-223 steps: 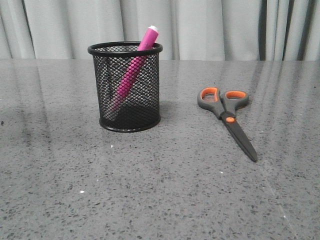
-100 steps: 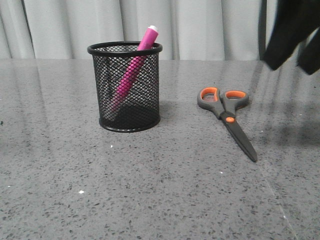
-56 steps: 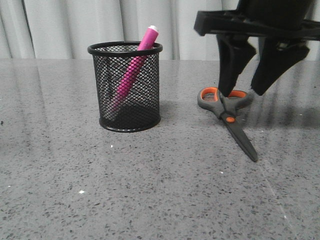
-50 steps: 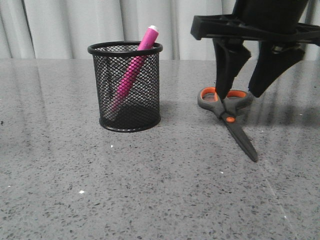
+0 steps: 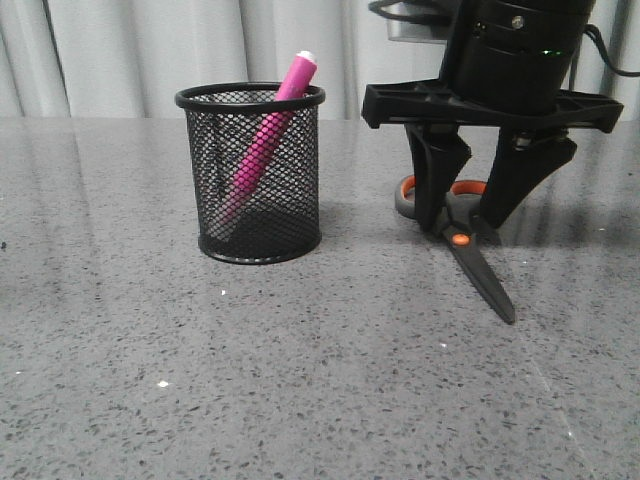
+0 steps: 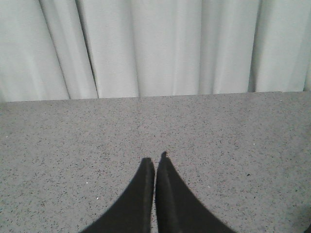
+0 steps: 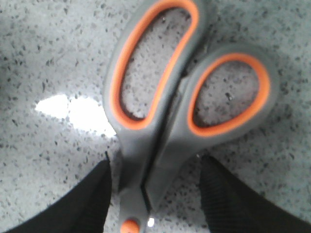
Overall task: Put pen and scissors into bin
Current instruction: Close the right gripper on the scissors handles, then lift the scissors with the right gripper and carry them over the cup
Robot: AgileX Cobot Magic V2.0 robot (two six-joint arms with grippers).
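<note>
The scissors' handle neck (image 5: 453, 216) sits between my lowered fingers above the orange pivot (image 5: 460, 239), so my right gripper needs to close now, which would hold the scissors.
The black mesh bin (image 5: 252, 172) stands left of centre with the magenta pen (image 5: 268, 138) leaning inside it, white end above the rim. The scissors (image 5: 480, 270) lie flat on the table to its right, blades pointing toward the front. My right gripper (image 5: 462, 222) is open and down over the scissors, one finger on each side of the handle neck near the orange pivot. In the right wrist view the grey and orange handles (image 7: 160, 97) fill the picture between my fingers (image 7: 92, 199). My left gripper (image 6: 155, 162) is shut and empty over bare table.
The grey speckled table (image 5: 300, 380) runs wide round the bin and scissors. A pale curtain (image 5: 150, 50) hangs behind the far edge. The left wrist view shows only table and curtain (image 6: 155, 48).
My right arm came in from the upper right and dropped over the scissors; its open fingers now straddle the handles just above the table. Bin, pen and scissors have not moved.
</note>
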